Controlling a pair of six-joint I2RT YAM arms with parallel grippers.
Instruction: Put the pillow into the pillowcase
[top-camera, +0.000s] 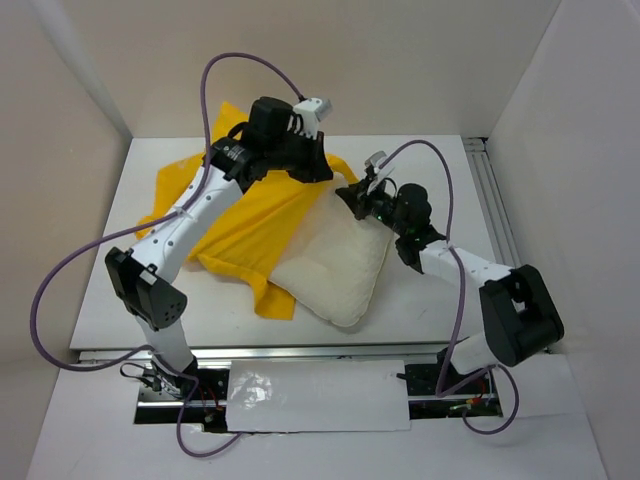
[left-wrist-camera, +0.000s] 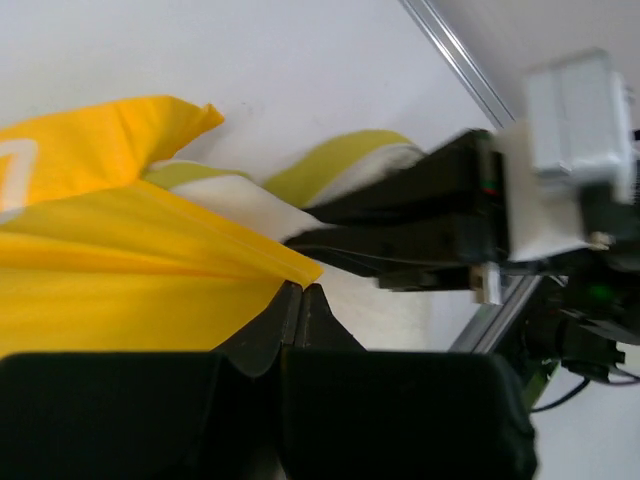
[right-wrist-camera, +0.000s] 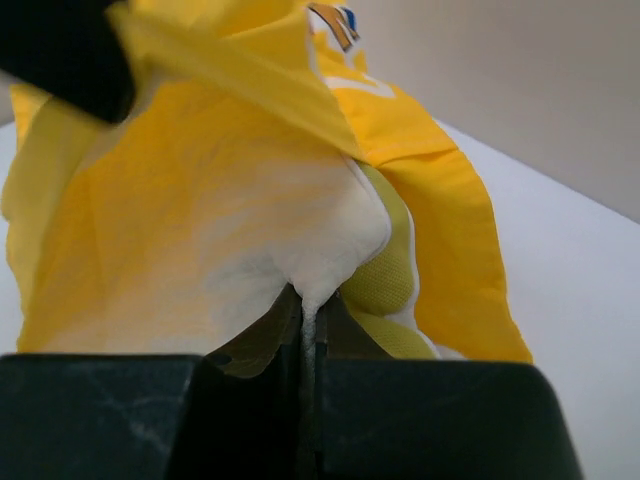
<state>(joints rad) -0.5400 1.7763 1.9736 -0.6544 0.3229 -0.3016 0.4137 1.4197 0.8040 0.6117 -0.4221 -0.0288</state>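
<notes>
I will keep hold with my right gripper, which should move about 8 cm down and about 3 cm outward before it lets go. The edge of the pillowcase's opening is lifted above the pillow's corner, so the corner would sag if I let go now.
The cream-white pillow (top-camera: 335, 268) lies mid-table, its far end tucked into the mouth of the yellow pillowcase (top-camera: 245, 228), which spreads to the left. My left gripper (top-camera: 318, 168) is shut on the pillowcase's upper opening edge (left-wrist-camera: 290, 262) and holds it lifted. My right gripper (top-camera: 356, 198) is shut on a pinch of the pillow's white fabric (right-wrist-camera: 312, 300) at its far right corner, at the case mouth. In the right wrist view the pillowcase (right-wrist-camera: 200, 180) drapes over the pillow (right-wrist-camera: 330, 240), with yellow mesh piping beside my jaws.
White walls enclose the table on the left, back and right. A metal rail (top-camera: 497, 215) runs along the right edge. A plastic sheet (top-camera: 315, 395) lies at the near edge between the arm bases. The right wrist shows in the left wrist view (left-wrist-camera: 480, 210).
</notes>
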